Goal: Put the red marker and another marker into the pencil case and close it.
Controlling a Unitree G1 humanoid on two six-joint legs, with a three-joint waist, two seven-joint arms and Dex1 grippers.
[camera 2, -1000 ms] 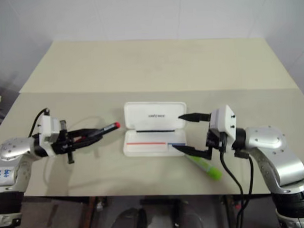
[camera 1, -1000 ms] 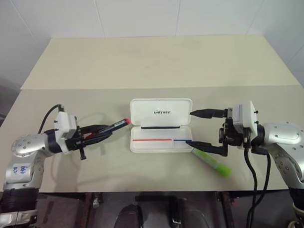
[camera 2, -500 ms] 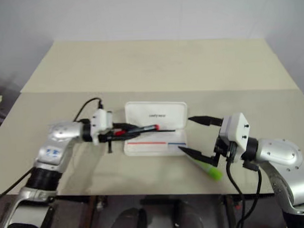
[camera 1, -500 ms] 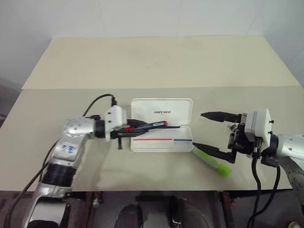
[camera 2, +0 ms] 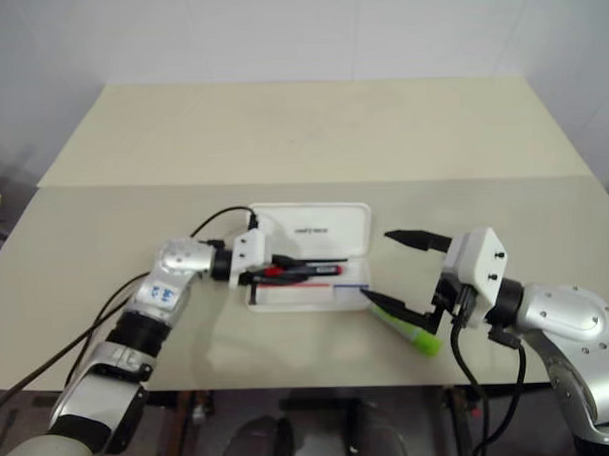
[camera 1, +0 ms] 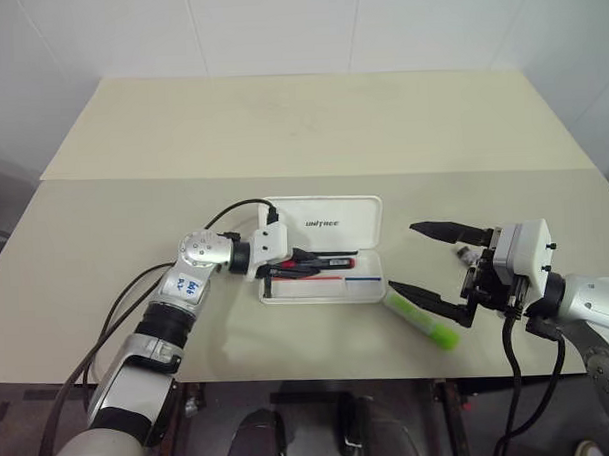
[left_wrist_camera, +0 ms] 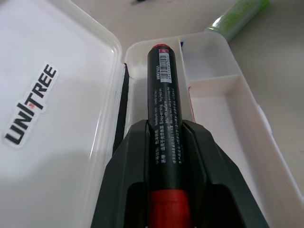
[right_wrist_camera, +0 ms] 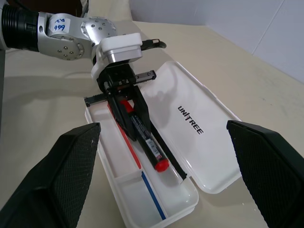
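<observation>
The red marker (camera 1: 331,260) lies low inside the long section of the pencil case's tray and would rest there, so it is time to open my left gripper.
The pencil case (camera 1: 324,224) lies open mid-table, its lid flat behind the tray (camera 1: 287,292). My left gripper (camera 1: 304,260) is shut on the red marker (camera 1: 331,260), holding it lengthwise low over the tray's hinge side, red end to the right. In the left wrist view, the marker (left_wrist_camera: 164,90) sticks out between the fingers (left_wrist_camera: 130,152) over the tray (left_wrist_camera: 223,95). The green marker (camera 1: 423,319) lies on the table off the case's right front corner. My right gripper (camera 1: 402,256) stands open right of the case, its lower finger above the green marker, nothing held.
The case sits on the near half of a beige table (camera 1: 134,224); a seam (camera 1: 483,170) runs across behind it. A black cable (camera 1: 224,213) loops from my left wrist over the table. The table's front edge (camera 1: 320,380) is close below the case.
My left gripper has carried the red marker to the right, from left of the case to over its tray. My right gripper has drawn slightly away from the case, still open.
</observation>
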